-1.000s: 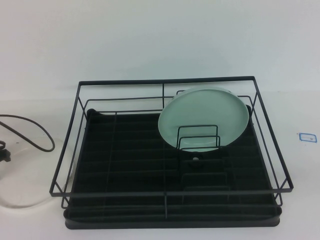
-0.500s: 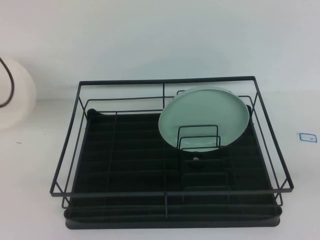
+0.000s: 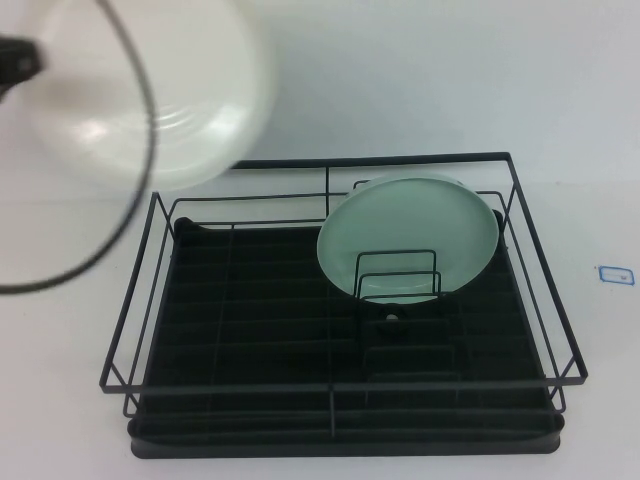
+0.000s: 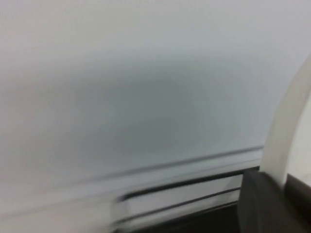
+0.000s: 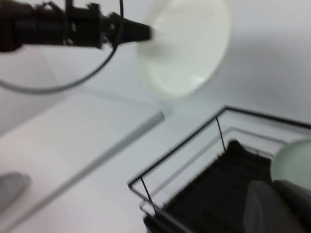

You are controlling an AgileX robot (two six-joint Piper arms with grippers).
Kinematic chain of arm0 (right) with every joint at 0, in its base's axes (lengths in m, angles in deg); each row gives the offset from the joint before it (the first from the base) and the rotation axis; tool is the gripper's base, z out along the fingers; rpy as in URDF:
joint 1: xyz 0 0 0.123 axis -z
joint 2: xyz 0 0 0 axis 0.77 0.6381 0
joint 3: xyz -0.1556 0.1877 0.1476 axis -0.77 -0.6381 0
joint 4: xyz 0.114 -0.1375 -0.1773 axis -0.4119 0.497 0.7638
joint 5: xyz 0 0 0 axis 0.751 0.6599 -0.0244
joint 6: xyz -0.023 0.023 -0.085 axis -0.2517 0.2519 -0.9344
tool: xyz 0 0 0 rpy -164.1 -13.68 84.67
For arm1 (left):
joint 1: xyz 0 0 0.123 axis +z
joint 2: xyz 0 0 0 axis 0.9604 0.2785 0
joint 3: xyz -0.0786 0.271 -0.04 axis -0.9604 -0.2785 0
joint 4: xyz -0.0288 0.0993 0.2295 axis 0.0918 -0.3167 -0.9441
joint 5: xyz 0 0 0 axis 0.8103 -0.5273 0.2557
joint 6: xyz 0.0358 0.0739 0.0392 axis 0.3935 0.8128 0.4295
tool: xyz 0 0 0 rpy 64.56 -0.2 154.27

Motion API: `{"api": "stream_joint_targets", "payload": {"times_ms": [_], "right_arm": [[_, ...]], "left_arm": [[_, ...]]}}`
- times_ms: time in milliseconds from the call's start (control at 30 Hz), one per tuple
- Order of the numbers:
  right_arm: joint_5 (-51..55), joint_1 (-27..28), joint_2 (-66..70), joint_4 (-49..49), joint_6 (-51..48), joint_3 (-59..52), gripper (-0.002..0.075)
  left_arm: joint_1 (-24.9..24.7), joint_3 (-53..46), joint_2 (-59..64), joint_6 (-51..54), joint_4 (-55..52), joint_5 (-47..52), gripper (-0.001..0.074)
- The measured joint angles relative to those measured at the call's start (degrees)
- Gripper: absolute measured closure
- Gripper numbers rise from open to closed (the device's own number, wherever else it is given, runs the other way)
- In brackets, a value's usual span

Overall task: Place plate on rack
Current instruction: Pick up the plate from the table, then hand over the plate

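Note:
The right gripper reaches the white plate point(image 3: 170, 100) next and grabs the plate's free rim opposite my left gripper, whose fingers already cover the plate's other edge.
The white plate point(image 3: 170, 100) hangs in the air above and in front of the far left corner of the black wire rack point(image 3: 150, 262). My left gripper point(image 3: 18, 58) is shut on its left rim; in the left wrist view point(image 4: 283, 180) the fingers point(image 4: 262, 204) clamp the plate's edge point(image 4: 286, 126). The right wrist view shows the left gripper point(image 5: 148, 33) holding the plate point(image 5: 187, 48) above the rack point(image 5: 175, 156). My right gripper point(image 5: 277, 190) hovers near the rack's right side, out of the high view, fingers together and empty.
A pale mint-green plate point(image 3: 410, 225) stands upright in the wire dividers at the rack's right half; it also shows in the right wrist view point(image 5: 291, 162). A black cable point(image 3: 140, 180) loops from the left arm over the rack's left edge. A small blue label point(image 3: 614, 273) lies at the right.
The left gripper has lifted the white plate from the table at the left, up and to the right, to above the rack's far left corner. The cable swung along with it.

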Motion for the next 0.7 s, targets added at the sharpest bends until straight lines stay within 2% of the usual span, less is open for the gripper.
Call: {"api": "stream_joint_targets", "payload": {"times_ms": [67, 133, 233, 333, 433, 700], "right_arm": [[0.13, 0.00, 1.43, -3.39, -1.64, 0.00, 0.0615], [0.91, 0.00, 3.08, -8.25, -2.59, 0.00, 0.0506], [2.90, 0.00, 5.76, -15.43, -4.11, 0.00, 0.0312], [4.09, 0.00, 8.31, -17.48, -4.80, 0.41, 0.0184], [4.22, 0.00, 10.43, -18.23, -5.03, 0.49, 0.0144], [4.35, 0.00, 13.68, -18.24, -6.34, 0.49, 0.0136]], "left_arm": [[-3.50, 0.00, 0.00, 4.03, 6.63, 1.35, 0.0729], [-6.94, 0.00, 0.00, 6.25, 10.88, 1.59, 0.0730], [-12.80, 0.00, 0.21, 8.68, 12.04, 1.59, 0.0731], [-17.95, 0.00, 0.48, 10.83, 12.04, 1.62, 0.0731], [-22.13, 0.00, 0.48, 11.07, 12.33, 1.37, 0.0731], [-28.79, 0.00, 1.02, 11.43, 13.80, -0.34, 0.0731]]}}
